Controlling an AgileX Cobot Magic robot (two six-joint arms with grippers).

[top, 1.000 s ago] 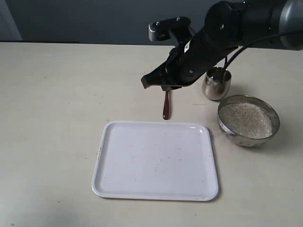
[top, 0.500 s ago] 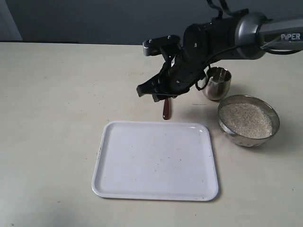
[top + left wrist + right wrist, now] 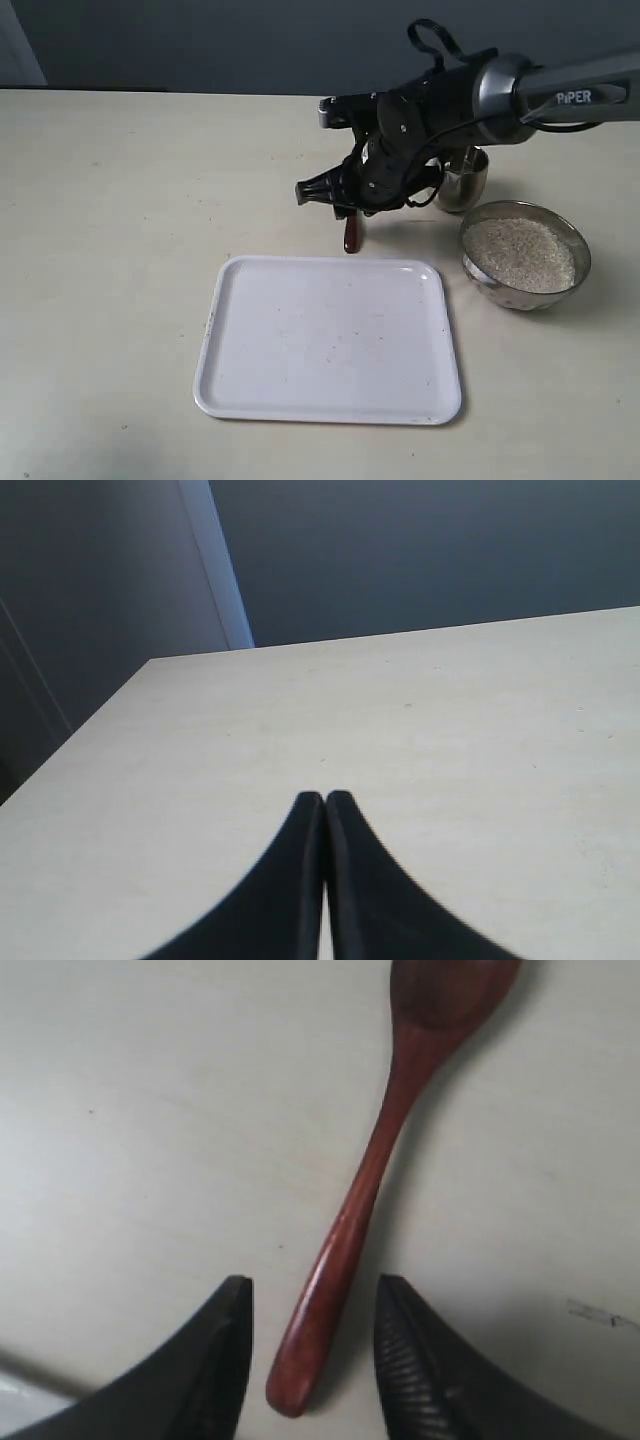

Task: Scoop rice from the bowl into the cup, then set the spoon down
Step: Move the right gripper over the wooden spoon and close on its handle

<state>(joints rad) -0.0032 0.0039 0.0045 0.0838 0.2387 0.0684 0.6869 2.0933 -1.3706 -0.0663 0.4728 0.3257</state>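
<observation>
My right gripper should next grab the spoon by its handle end to scoop rice from the bowl into the cup.
The dark reddish-brown spoon lies flat on the table just beyond the tray, its handle end under my right arm. In the right wrist view the spoon runs away from the camera, and my right gripper stands open with the handle's tip between its fingers, touching neither. My right gripper hangs low over the handle. The steel cup stands behind the arm, partly hidden. The steel bowl holds the rice. My left gripper is shut on nothing above bare table.
A white rectangular tray lies in front of the spoon, with only a few specks on it. The bowl and cup stand close together at the right. The table's far edge meets a dark wall.
My right arm has sunk lower and swung its wrist down over the spoon handle. The spoon, cup, bowl and tray have not moved.
</observation>
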